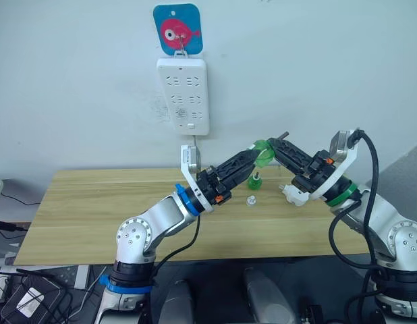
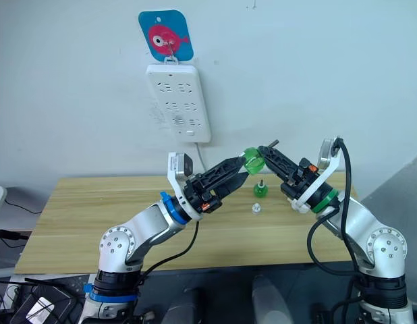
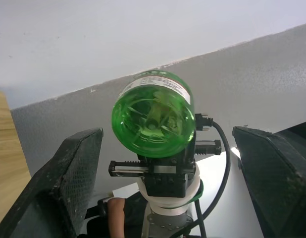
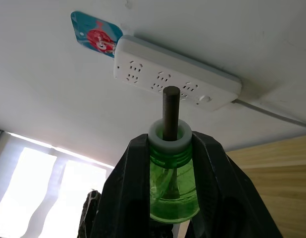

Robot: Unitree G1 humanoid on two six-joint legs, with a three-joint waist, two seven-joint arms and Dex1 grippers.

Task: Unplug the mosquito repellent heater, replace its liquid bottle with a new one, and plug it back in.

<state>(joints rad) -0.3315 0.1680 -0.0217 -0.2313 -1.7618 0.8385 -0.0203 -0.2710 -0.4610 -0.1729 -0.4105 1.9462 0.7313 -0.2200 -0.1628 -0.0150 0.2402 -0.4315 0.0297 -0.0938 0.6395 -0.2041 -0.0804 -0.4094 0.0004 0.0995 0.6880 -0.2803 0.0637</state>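
The green bottle's wick and collar need to stay free to enter the heater (image 1: pixel 294 196), so the robot's left gripper should next grab the green bottle by its labeled body (image 1: pixel 264 154).
My right gripper (image 1: pixel 270 150) is shut on a translucent green bottle (image 1: pixel 264 154) held in the air above the table's back middle. That bottle (image 4: pixel 173 183) has no cap, and a dark wick (image 4: pixel 171 111) rises from its white collar. My left gripper (image 1: pixel 254 159) is open; its fingers (image 3: pixel 69 173) flank the bottle's base (image 3: pixel 153 116) without touching it. A second small green bottle (image 1: pixel 254 181) stands on the table below, beside a loose clear cap (image 1: pixel 251 200). I cannot tell which bottle is the new one. The white mosquito repellent heater (image 1: pixel 294 196) lies unplugged on the table under my right arm.
A long white power strip (image 1: pixel 183 94) hangs on the wall below a blue hook plate with a pink fish (image 1: pixel 177 28); its cable drops behind the wooden table (image 1: pixel 94 216). Cables and a black box lie on the floor at the left.
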